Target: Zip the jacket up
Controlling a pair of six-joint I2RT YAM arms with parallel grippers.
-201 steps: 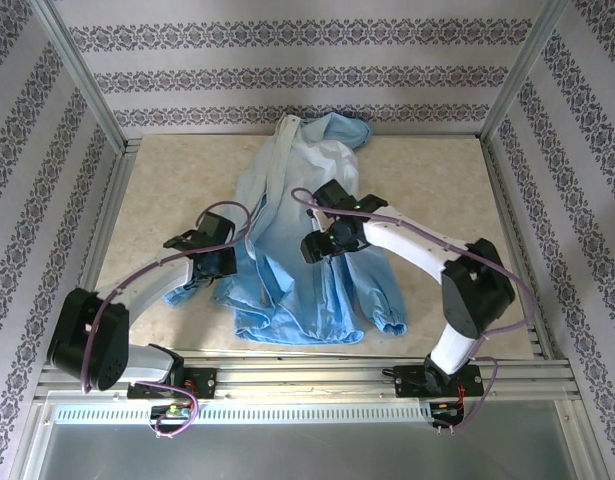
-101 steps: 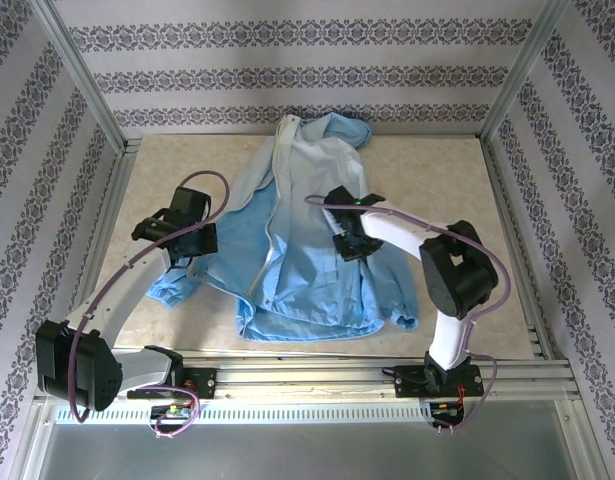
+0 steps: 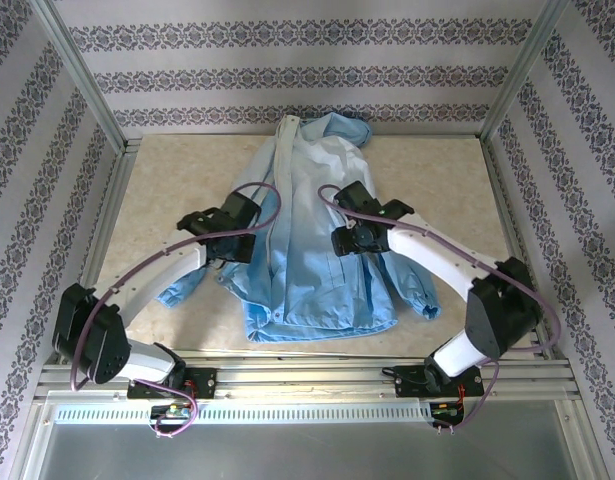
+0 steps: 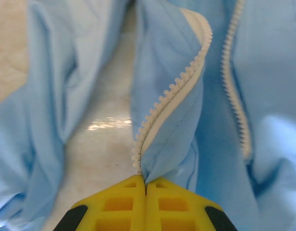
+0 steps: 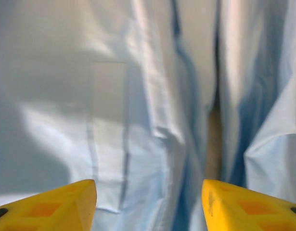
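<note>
The robot's right gripper should go to the jacket's front panel [image 3: 334, 254] [image 5: 148, 179] and take hold of its plain fabric, so the left gripper can let go and take a new hold.
The light-blue jacket [image 3: 312, 275] lies spread on the table, hood [image 3: 335, 130] at the far side and hem towards me. My left gripper [image 3: 239, 248] sits at the jacket's left front panel. In the left wrist view that gripper [image 4: 146, 185] is shut on the jacket's front edge, right at the end of one white zipper strip [image 4: 173, 94]; the other zipper strip [image 4: 234, 91] lies apart to the right. My right gripper [image 3: 349, 240] hovers over the right chest. Seen from the right wrist, this gripper [image 5: 148, 202] is open, with folded jacket fabric [image 5: 138, 110] below and nothing between the fingers.
Bare beige tabletop [image 3: 167, 180] lies to the left and right of the jacket. The left sleeve [image 3: 182, 290] and right sleeve cuff [image 3: 427, 305] stretch outward near the front. Metal frame posts [image 3: 82, 75] and patterned walls enclose the table; an aluminium rail [image 3: 307, 375] runs along the near edge.
My left gripper has swung right and slightly farther away, carrying the jacket's front edge towards the middle. The right arm's elbow has moved right, and the right sleeve now lies further out.
</note>
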